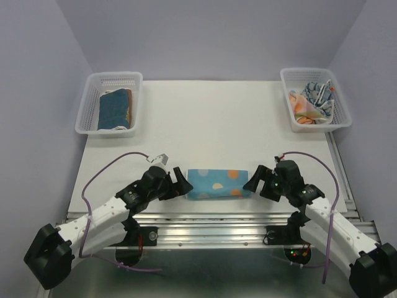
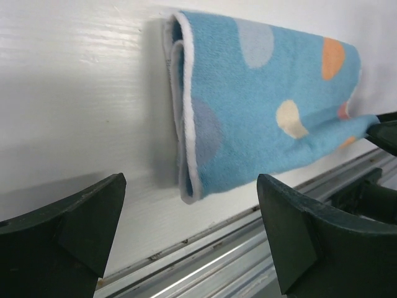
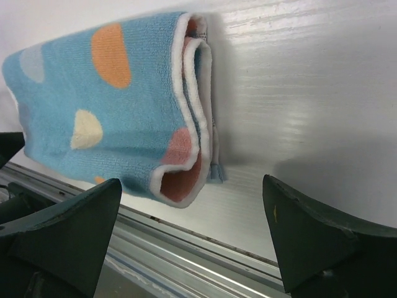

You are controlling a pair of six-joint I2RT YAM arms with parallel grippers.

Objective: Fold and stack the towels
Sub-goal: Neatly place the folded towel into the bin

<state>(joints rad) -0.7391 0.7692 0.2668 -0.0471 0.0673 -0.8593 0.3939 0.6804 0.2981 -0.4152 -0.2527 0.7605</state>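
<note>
The robot's left gripper will reach the towel and take hold of its white-edged end with the layers together. The towel's length will stay free, so the gripper can stack it onto the folded towels.
A blue polka-dot towel [image 1: 216,184] lies folded into a long strip near the table's front edge, between both grippers. It shows in the left wrist view [image 2: 267,105] and the right wrist view [image 3: 111,118]. My left gripper [image 1: 180,185] is open and empty just off the strip's left end. My right gripper [image 1: 254,181] is open and empty just off its right end. Folded towels, blue and brown [image 1: 115,109], lie in the left basket [image 1: 111,79]. Crumpled towels, orange and blue-white patterned [image 1: 313,102], lie in the right basket [image 1: 310,73].
The metal rail [image 1: 211,218] runs along the table's front edge, just below the folded strip. The white table [image 1: 211,124] stretches back to the two baskets at its far corners.
</note>
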